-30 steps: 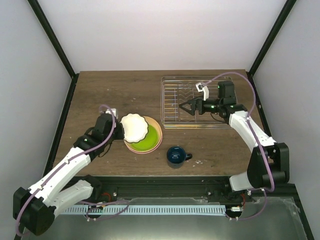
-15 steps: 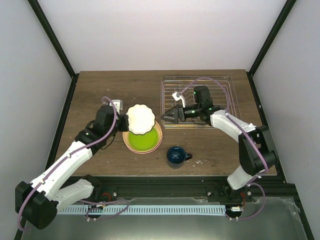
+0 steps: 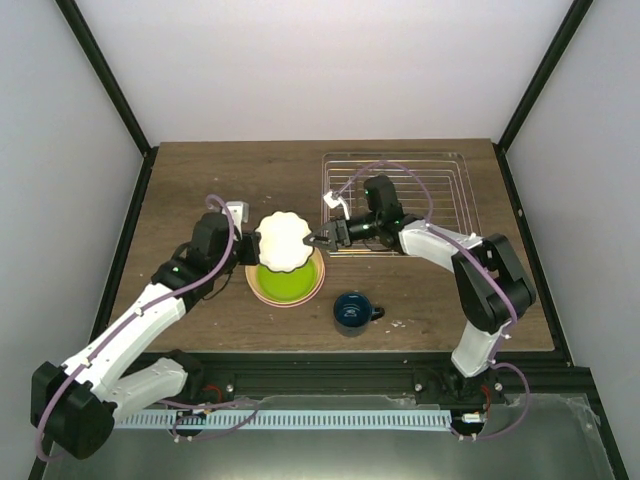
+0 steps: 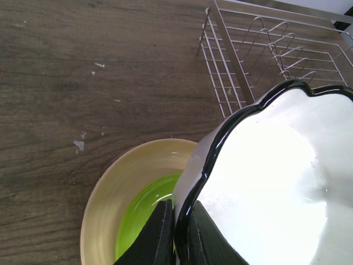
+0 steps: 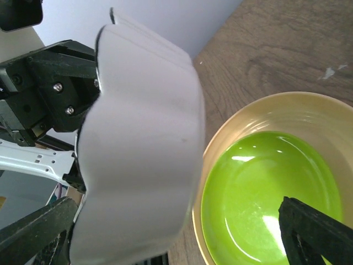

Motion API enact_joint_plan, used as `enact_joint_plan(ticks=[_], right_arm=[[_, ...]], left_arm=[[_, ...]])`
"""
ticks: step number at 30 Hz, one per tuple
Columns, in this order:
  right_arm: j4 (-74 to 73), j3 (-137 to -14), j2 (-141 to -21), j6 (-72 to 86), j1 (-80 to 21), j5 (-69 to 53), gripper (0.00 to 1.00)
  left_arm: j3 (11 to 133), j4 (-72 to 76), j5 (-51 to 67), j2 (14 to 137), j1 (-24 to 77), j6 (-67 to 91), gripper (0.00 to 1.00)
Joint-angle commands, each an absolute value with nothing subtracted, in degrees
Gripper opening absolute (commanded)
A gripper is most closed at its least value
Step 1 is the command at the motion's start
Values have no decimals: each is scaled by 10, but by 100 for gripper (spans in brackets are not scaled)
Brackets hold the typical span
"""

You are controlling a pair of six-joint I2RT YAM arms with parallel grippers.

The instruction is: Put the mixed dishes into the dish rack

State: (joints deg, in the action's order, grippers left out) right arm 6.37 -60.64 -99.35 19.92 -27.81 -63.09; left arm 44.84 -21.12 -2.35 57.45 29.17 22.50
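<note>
The white scalloped bowl point(image 3: 283, 240) needs to go into the rack. My right gripper will grab the bowl with one finger at its rim and the other at its base, on the side opposite my left gripper.
My left gripper point(image 3: 252, 243) is shut on the rim of the white scalloped bowl point(image 3: 283, 240) and holds it tilted on edge above the plate stack. In the left wrist view its fingers point(image 4: 160, 237) pinch the bowl's dark rim point(image 4: 276, 182). My right gripper point(image 3: 317, 241) is open just right of the bowl. In the right wrist view its fingers point(image 5: 314, 232) are spread wide with the bowl's outside point(image 5: 138, 154) in front of them. A lime green plate point(image 3: 285, 283) lies in an orange-yellow plate point(image 3: 318, 272). The dark blue mug point(image 3: 351, 311) stands nearer. The silver wire rack point(image 3: 440, 170) holds no dishes.
The rack's left wall point(image 4: 231, 61) stands just right of the plate stack. The left arm's housing point(image 5: 55, 83) shows behind the bowl in the right wrist view. Black frame posts point(image 3: 110, 100) flank the wooden table point(image 3: 200, 180).
My right gripper has swung left from over the rack to the bowl's right side. My left gripper has raised the bowl and carried it slightly right.
</note>
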Motion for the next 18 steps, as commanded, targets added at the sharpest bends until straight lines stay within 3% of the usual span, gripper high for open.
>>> enact_joint_plan(ticks=[1,8,14,18], right_arm=[[121,-635,-1009,231,-301,-652,100],[139,-635,-1013,242,-307,-665,89],[155,-635,-1024,255,-307,-704,65],[168,-632,-1028,264,-307,-719,62]], left_arm=[[443,-133,-5,554,290,246,0],[436,-130,-7,552,290,252,0],[432,-123,-9,558,290,252,0],[429,-113,-8,557,290,252,0]])
